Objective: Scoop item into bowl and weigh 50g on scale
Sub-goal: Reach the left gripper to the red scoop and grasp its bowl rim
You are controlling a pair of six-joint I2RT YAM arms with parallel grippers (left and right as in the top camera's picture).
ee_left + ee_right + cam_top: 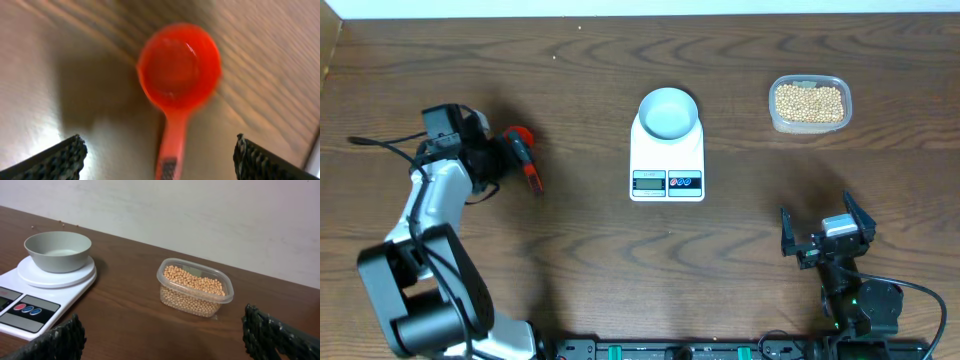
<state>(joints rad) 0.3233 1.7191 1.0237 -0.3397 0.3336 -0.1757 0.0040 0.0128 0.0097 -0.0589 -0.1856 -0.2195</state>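
The left gripper grabs the red scoop [525,150] by the rim of its cup next, leaving the handle's far end free to hand to my right gripper.
A red scoop [525,150] lies empty on the table at the left, handle toward the front. In the left wrist view its round cup [179,65] faces up and its handle [171,145] runs down between my fingers. My left gripper [159,141] is open above the handle, not yet around it; overhead, the left gripper [506,160] sits just left of the scoop. The pale bowl [668,112] [57,250] stands empty on the white scale [666,165] [30,311]. The beans [809,102] [194,280] fill a clear tub. My right gripper [820,225] [162,319] is open and empty, in front of the tub.
The clear tub [775,120] stands at the back right, right of the scale. A pale wall [200,210] rises behind the table's far edge. The left arm's base [420,300] fills the front left corner.
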